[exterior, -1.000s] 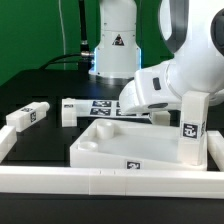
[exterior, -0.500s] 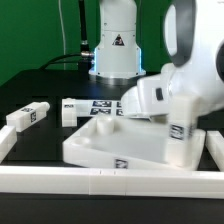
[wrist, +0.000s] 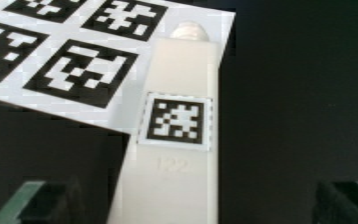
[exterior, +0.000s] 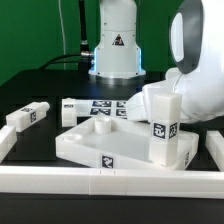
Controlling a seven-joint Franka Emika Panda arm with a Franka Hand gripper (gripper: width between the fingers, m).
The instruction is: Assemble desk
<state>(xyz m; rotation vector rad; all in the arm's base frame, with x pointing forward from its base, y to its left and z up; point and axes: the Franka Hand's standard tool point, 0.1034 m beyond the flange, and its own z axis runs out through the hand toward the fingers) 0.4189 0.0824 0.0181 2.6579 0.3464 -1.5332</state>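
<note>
My gripper grabs the tagged leg by its thick end [wrist: 163, 200] next, leaving the leg's narrow tip free to enter the desk panel.
The desk panel [exterior: 95, 148] lies flat in the middle of the exterior view. One white leg [exterior: 163, 130] stands upright on its corner at the exterior view's right. Three loose legs lie on the black table, one [exterior: 28, 116] at the left and one [exterior: 72, 110] at each end of the marker board [exterior: 103, 103]. In the wrist view my gripper [wrist: 190, 205] is open. Its dark fingertips [wrist: 30, 200] stand well apart on either side of a lying tagged leg [wrist: 179, 120], without touching it. In the exterior view the arm's white body [exterior: 190, 90] hides the gripper.
White rails frame the table along the front [exterior: 110, 182], the left [exterior: 8, 145] and the right [exterior: 214, 150]. The arm's base [exterior: 117, 45] stands at the back. The marker board [wrist: 78, 45] lies next to the leg's far end in the wrist view.
The desk panel with its upright leg has slid toward the exterior view's left and turned a little. The arm has shifted over it, toward the exterior view's right.
</note>
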